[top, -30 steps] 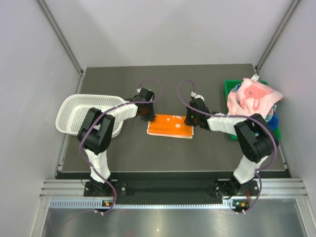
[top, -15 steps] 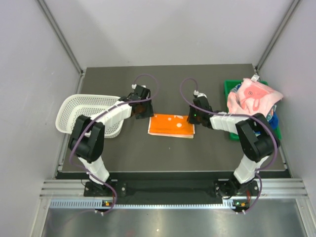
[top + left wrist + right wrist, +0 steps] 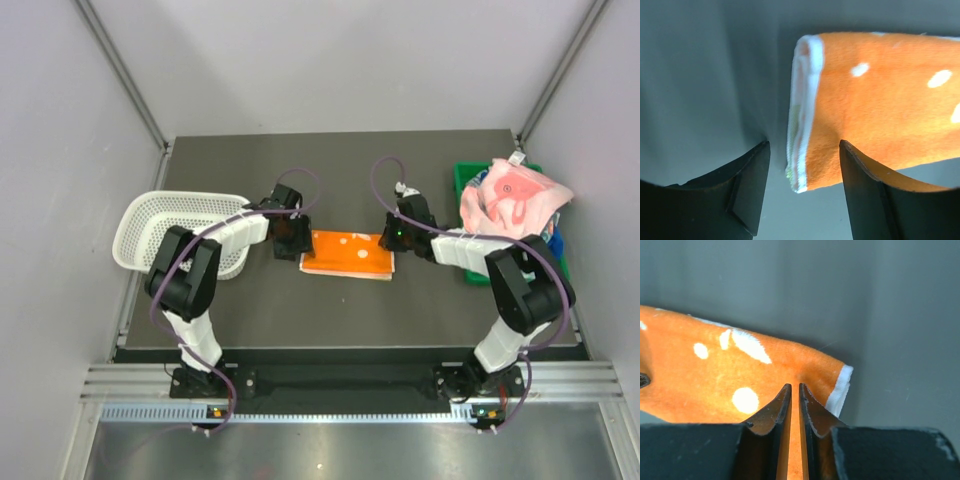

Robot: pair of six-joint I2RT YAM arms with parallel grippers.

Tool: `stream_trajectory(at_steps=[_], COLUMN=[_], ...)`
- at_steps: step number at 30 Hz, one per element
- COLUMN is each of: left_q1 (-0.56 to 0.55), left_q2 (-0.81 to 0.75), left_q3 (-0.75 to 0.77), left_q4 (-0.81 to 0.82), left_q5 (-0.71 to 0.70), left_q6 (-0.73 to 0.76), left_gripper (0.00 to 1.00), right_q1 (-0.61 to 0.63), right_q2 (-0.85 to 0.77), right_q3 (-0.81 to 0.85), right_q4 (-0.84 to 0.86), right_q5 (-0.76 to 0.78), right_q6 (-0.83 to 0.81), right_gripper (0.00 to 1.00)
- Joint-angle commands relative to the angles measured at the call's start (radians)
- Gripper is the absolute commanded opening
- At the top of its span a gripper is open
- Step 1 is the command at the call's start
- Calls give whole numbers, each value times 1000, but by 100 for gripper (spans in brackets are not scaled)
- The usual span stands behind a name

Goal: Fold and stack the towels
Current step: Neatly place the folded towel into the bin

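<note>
My left gripper is to grab the folded orange towel (image 3: 350,253) by its layered white edge on the basket side, layers together, and stack it in the basket.
A folded orange towel (image 3: 350,253) with white spots lies flat at the table's middle. My left gripper (image 3: 293,243) is open at its left end; in the left wrist view the jaws (image 3: 804,150) straddle the near-left corner of the towel (image 3: 880,110), whose white folded edge shows between them. My right gripper (image 3: 393,240) is at the towel's right end. In the right wrist view it (image 3: 795,387) is closed to a thin slit on the orange towel (image 3: 715,375) near its white hem. A pink towel with a darker pink motif (image 3: 510,200) tops a pile at the right, a blue one (image 3: 553,243) beneath.
A green bin (image 3: 465,180) holds the towel pile at the right edge of the table. A white mesh basket (image 3: 170,225) stands at the left edge, close beside my left arm. Grey walls enclose the table on three sides.
My left gripper opened and moved a little, level, at the towel's left end. My right gripper stayed at the right end. The towel's left edge shifted slightly.
</note>
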Motion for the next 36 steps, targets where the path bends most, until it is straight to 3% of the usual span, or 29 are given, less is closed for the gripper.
stream_trajectory(at_steps=[1, 14, 17, 18, 20, 21, 24, 27, 36], left_q1=[5, -67, -77, -80, -87, -90, -103, -121, -130], left_q2=[33, 117, 132, 132, 132, 131, 119, 103, -50], left_q3=[-16, -36, -36, -33, -18, -10, 33, 92, 269], left_q4=[-4, -13, -16, -21, -40, -50, -94, -143, -422], left_q5=[39, -14, -43, -56, -85, -106, -180, -241, -634], left_q6=[7, -30, -42, -46, -45, -42, -25, -7, 62], left_gripper=[63, 53, 46, 37, 29, 15, 0, 0, 0], right_q1=[-12, -12, -12, -11, -12, -12, -12, -12, -12], right_q2=[-55, -92, -99, -101, -104, -106, -113, -119, -144], right_q3=[-10, -24, -24, -26, -26, -26, -26, -29, -44], right_q4=[37, 55, 54, 54, 54, 54, 55, 57, 70], right_q5=[-34, -82, -85, -85, -86, -89, -95, -97, -112], right_q6=[-8, 5, 3, 3, 3, 3, 3, 3, 14], right_gripper=[11, 12, 13, 13, 12, 12, 12, 12, 12])
